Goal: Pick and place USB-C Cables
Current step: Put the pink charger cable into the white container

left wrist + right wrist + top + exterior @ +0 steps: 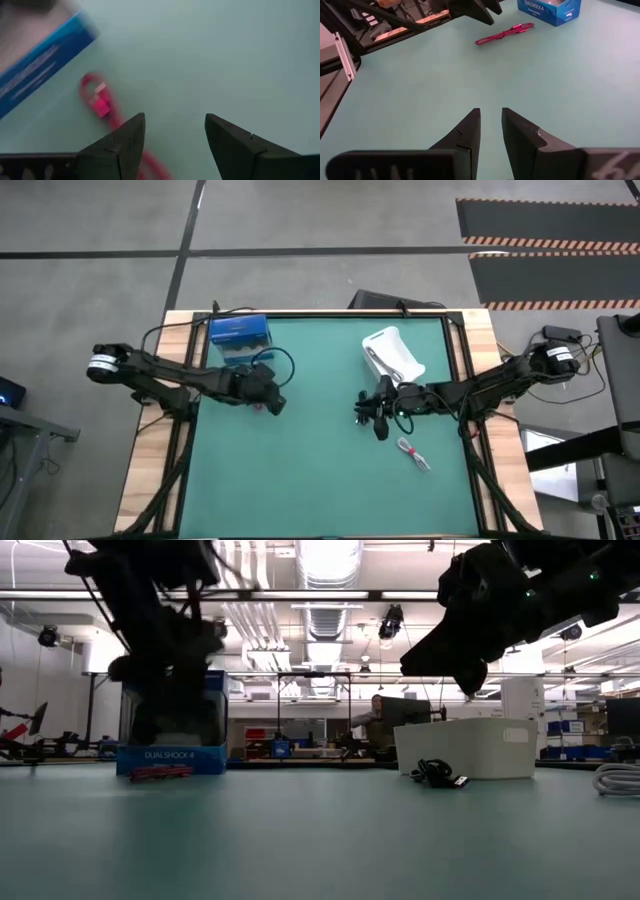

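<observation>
The red cable's bundled part is behind the pink plugs. My left gripper will grab the red cable by that part next, to put it in the white bin (393, 355).
A red cable bundle (102, 102) lies flat on the green mat beside the blue box (238, 338); it also shows in the right wrist view (505, 34) and the low view (160, 772). My left gripper (175, 117) hovers open just above it, and one finger covers part of the cable's middle. A black cable bundle (435, 773) lies in front of the white bin (465, 747). My right gripper (491, 111) is raised above it (462, 665), fingers a narrow gap apart and empty. A pale cable bundle (412, 453) lies nearer the table's near edge.
The blue box stands at the far left of the mat, close behind my left gripper (270, 400). The white bin (392, 355) sits at the far right, behind my right gripper (364, 412). Bare green mat (320, 480) stretches across the middle and near side.
</observation>
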Robot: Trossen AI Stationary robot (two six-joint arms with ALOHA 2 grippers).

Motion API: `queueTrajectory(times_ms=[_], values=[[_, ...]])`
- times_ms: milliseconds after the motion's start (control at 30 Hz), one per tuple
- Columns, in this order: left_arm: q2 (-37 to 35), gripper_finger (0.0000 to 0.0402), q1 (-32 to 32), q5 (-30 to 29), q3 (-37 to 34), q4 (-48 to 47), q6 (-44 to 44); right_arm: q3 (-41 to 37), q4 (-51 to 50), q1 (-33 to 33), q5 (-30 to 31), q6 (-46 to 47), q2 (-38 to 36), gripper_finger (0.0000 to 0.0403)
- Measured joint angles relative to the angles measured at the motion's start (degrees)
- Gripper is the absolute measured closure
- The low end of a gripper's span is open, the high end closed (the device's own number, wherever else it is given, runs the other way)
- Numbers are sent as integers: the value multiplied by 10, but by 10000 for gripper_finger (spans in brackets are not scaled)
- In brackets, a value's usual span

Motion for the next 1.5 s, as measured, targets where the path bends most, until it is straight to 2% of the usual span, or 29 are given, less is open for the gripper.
queueTrajectory(times_ms=[133, 600, 733, 1100, 1333, 1500], values=[[41, 210, 8, -2, 0, -60, -54, 0, 2, 0, 0, -2, 0, 333], [151, 211, 52, -2, 0, -61, -54, 0, 3, 0, -1, -3, 0, 330], [163, 234, 53, -4, 2, -58, -55, 0, 3, 0, -1, -3, 0, 332], [159, 386, 54, 4, 0, -42, -55, 0, 1, 0, -1, -3, 0, 333], [128, 387, 42, -1, 3, -38, -48, 0, 0, 0, -1, -13, 0, 333], [68, 387, 16, -35, 7, 19, 13, 0, 0, 0, -1, -28, 0, 339]])
